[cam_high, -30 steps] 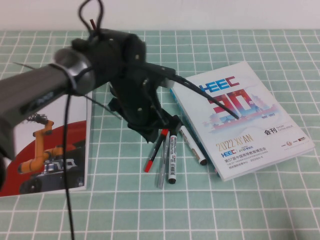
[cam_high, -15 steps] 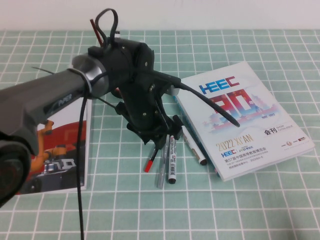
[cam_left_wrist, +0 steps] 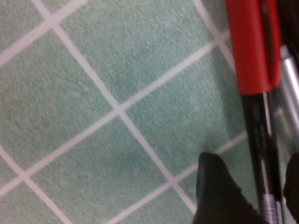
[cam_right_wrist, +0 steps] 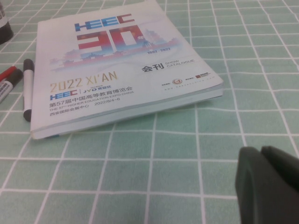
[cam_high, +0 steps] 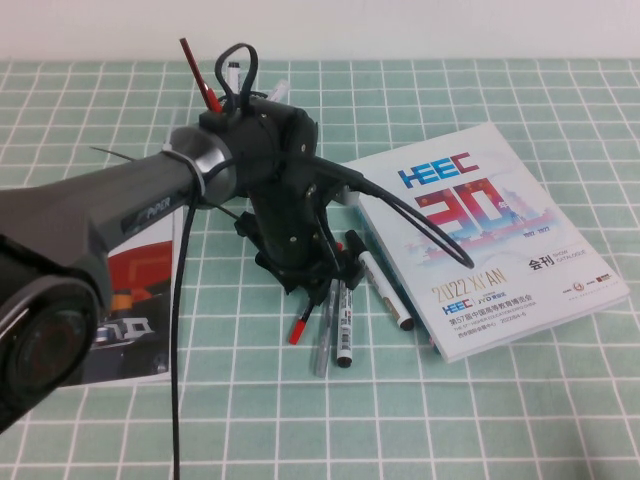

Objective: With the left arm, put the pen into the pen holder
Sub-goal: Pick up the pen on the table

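Observation:
My left gripper should close on the pen next: its fingers are on both sides of the pen's black body, below the pen's red cap (cam_left_wrist: 252, 42).
The pen (cam_high: 298, 328) lies on the green grid mat, black barrel with red ends, beside other pens. My left gripper (cam_high: 320, 275) is down over the pens' far ends. In the left wrist view the left gripper (cam_left_wrist: 252, 179) is open, with one finger (cam_left_wrist: 216, 196) on either side of the pen's black barrel (cam_left_wrist: 258, 126), below its red cap (cam_left_wrist: 252, 42). The pen holder is hidden behind the left arm; only a dark red stick pen (cam_high: 198, 70) and white marker tips (cam_high: 233, 72) standing in it show. My right gripper (cam_right_wrist: 268, 186) is shut and empty, low over the mat near the catalogue.
A clear pen (cam_high: 322, 345), a black-capped white marker (cam_high: 344, 320) and a second marker (cam_high: 385, 292) lie right of the pen. A white HEEC catalogue (cam_high: 490, 230) lies to the right, and a robot brochure (cam_high: 140, 300) to the left, partly under the arm.
The left arm has moved slightly sideways and mainly down, its gripper now low over the pens' far ends. The pens standing in the holder have come into view. The pens on the mat have not moved.

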`<move>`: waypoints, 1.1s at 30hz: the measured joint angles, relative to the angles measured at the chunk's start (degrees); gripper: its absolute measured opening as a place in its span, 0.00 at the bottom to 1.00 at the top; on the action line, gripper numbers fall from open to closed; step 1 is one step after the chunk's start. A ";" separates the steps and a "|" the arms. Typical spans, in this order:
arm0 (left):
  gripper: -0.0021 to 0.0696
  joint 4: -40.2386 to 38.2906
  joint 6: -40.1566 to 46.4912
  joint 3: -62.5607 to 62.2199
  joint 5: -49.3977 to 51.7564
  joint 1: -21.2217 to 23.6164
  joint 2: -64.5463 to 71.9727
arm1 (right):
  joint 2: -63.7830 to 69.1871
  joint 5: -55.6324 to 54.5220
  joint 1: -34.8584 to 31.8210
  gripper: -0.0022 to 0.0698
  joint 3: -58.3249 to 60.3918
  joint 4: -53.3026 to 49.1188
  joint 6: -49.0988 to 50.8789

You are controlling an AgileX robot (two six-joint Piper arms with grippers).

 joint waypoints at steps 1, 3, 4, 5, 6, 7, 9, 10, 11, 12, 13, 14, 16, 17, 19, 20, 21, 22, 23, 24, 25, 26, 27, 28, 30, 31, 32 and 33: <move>0.41 0.35 0.00 0.00 0.00 0.00 0.02 | 0.00 0.00 0.00 0.00 0.00 0.00 0.00; 0.40 1.07 0.00 0.00 0.00 0.00 0.27 | 0.00 0.00 0.00 0.00 0.00 0.00 0.00; 0.39 1.08 0.00 0.00 0.00 0.00 0.27 | 0.00 0.00 0.00 0.00 0.00 0.00 0.00; 0.38 1.56 0.00 0.00 0.00 -0.09 0.35 | 0.00 0.00 0.00 0.00 0.00 0.00 0.00; 0.37 1.83 0.00 -0.03 0.00 -0.22 0.35 | 0.00 0.00 0.00 0.00 0.00 0.00 0.00; 0.37 2.20 0.00 -0.14 0.00 -0.35 0.49 | 0.00 0.00 0.00 0.00 0.00 0.00 0.00; 0.36 3.35 0.00 -0.24 0.14 -0.79 0.64 | 0.00 0.00 0.00 0.00 0.00 0.00 0.00; 0.36 3.82 0.00 -0.35 0.14 -1.12 0.63 | 0.00 0.00 0.00 0.00 0.00 0.00 0.00; 0.36 4.32 0.00 -0.47 0.30 -1.35 0.85 | 0.00 0.00 0.00 0.00 0.00 0.00 0.00; 0.36 4.75 0.00 -0.56 0.61 -1.63 0.95 | 0.00 0.00 0.00 0.00 0.00 0.00 0.00; 0.36 4.89 0.00 -0.70 0.61 -1.73 0.98 | 0.00 0.00 0.00 0.00 0.00 0.00 0.00; 0.35 5.00 0.00 -0.70 0.61 -1.89 1.08 | 0.00 0.00 0.00 0.00 0.00 0.00 0.00; 0.33 5.11 0.00 -0.70 0.72 -1.88 1.08 | 0.00 0.00 0.00 0.00 0.00 0.00 0.00; 0.31 5.11 -0.13 -0.70 0.83 -1.92 1.08 | 0.00 0.00 0.00 0.00 0.00 0.00 0.00; 0.23 5.11 -0.94 -0.70 1.09 -1.92 1.08 | 0.00 0.00 0.00 0.00 0.00 0.00 0.00; 0.18 5.11 -1.21 -0.70 1.20 -1.92 1.08 | 0.00 0.00 0.00 0.00 0.00 0.00 0.00; 0.13 5.11 -1.50 -0.70 1.32 -1.92 1.08 | 0.00 0.00 0.00 0.00 0.00 0.00 0.00; 0.11 5.11 -1.62 -0.70 1.32 -1.92 1.08 | 0.00 0.00 0.00 0.00 0.00 0.00 0.00; 0.11 5.11 -1.63 -0.70 1.32 -1.92 1.08 | 0.00 0.00 0.00 0.00 0.00 0.00 0.00; 0.11 5.11 -1.63 -0.82 1.44 -1.92 1.08 | 0.00 0.00 0.00 0.00 0.00 0.00 0.00; 0.11 5.11 -1.63 -1.05 1.77 -1.92 1.10 | 0.00 0.00 0.00 0.00 0.00 0.00 0.00; 0.11 5.11 -1.63 -1.59 2.24 -1.92 1.24 | 0.00 0.00 0.00 0.00 0.00 0.00 0.00; 0.11 5.11 -1.63 -2.24 3.14 -1.92 1.48 | 0.00 0.00 0.00 0.00 0.00 0.00 0.00; 0.11 5.11 -1.63 -2.87 3.91 -1.92 1.62 | 0.00 0.00 0.00 0.00 0.00 0.00 0.00; 0.11 4.83 -1.36 -4.10 5.42 -1.92 1.52 | 0.00 0.00 0.00 0.00 0.00 0.00 0.00; 0.11 4.47 -1.26 -4.38 5.55 -1.92 0.94 | 0.00 0.00 0.00 0.00 0.00 0.00 0.00; 0.11 4.35 -1.03 -4.52 5.17 -1.92 -0.06 | 0.00 0.00 0.00 0.00 0.00 0.00 0.00; 0.11 4.14 -0.90 -4.52 4.51 -2.01 -1.53 | 0.00 0.00 0.00 0.00 0.00 0.00 0.00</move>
